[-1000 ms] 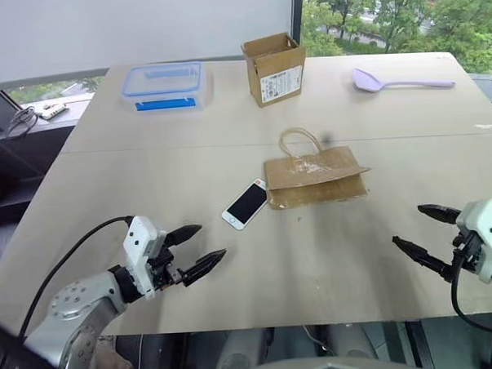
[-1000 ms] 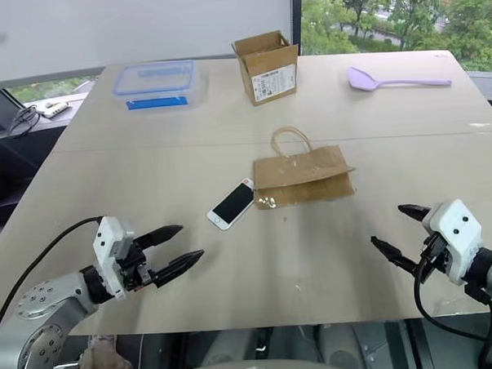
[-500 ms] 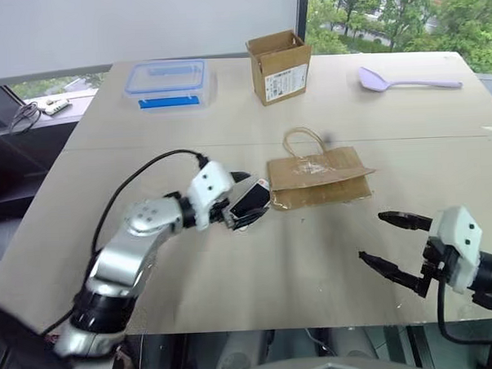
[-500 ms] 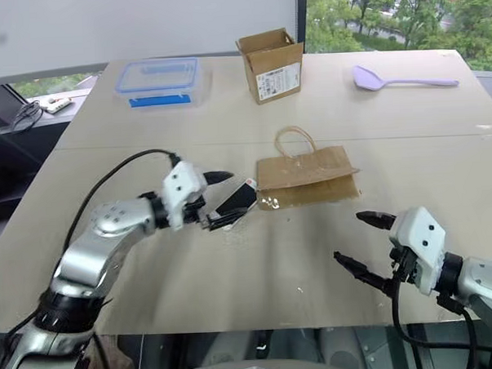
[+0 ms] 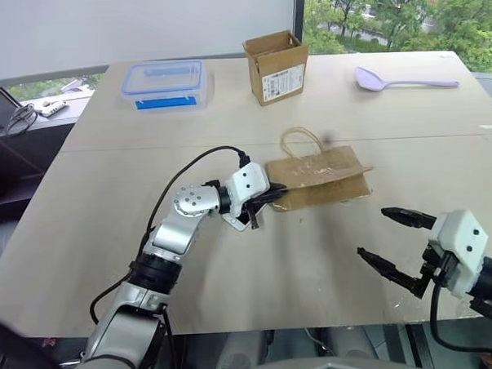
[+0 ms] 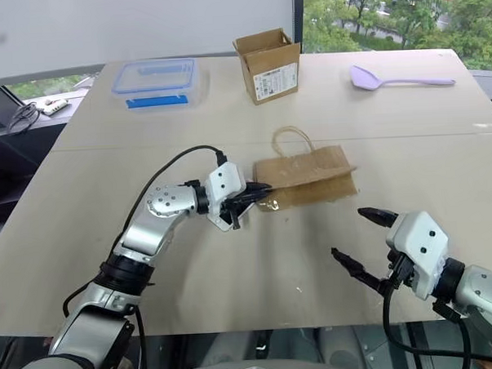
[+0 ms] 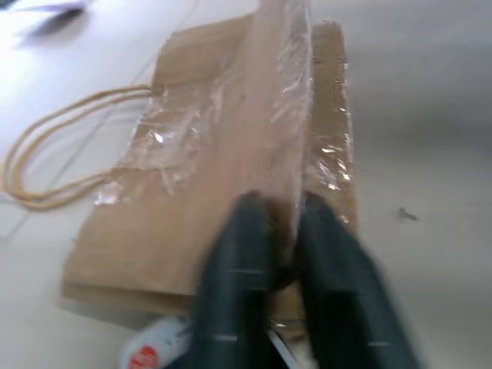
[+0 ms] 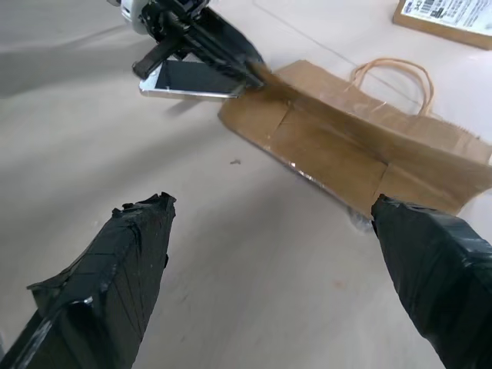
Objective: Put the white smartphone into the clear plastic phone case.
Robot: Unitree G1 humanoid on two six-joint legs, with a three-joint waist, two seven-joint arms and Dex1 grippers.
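Observation:
The left gripper grabs the white smartphone by its long side edges next. The smartphone lies flat and is narrow only across its dark screen (image 8: pixel 192 78).
The white smartphone (image 8: pixel 192 79) lies screen up on the table, just left of a flat brown paper bag (image 5: pixel 323 181). My left gripper (image 5: pixel 273 197) reaches over the phone and is shut on the bag's near left edge (image 7: pixel 280 192), which is pinched between its black fingers (image 7: pixel 238 269). Glossy clear plastic (image 7: pixel 165 142) glints on the bag's face; I cannot make out the outline of the clear plastic phone case. One corner of the phone (image 7: pixel 150 354) peeks out under the fingers. My right gripper (image 5: pixel 371 232) hovers open near the table's front right, apart from everything.
At the back stand a clear food box with a blue-rimmed lid (image 5: pixel 164 82), an open cardboard box (image 5: pixel 278 66) and a purple spoon (image 5: pixel 401 81). The bag's handle (image 5: pixel 297 141) loops toward the back. The table's front edge (image 5: pixel 260 324) is close below my arms.
My left arm swung from the front left edge forward and right over the phone, then shut its fingers on the bag's edge. The right gripper drifted slightly left and stayed open.

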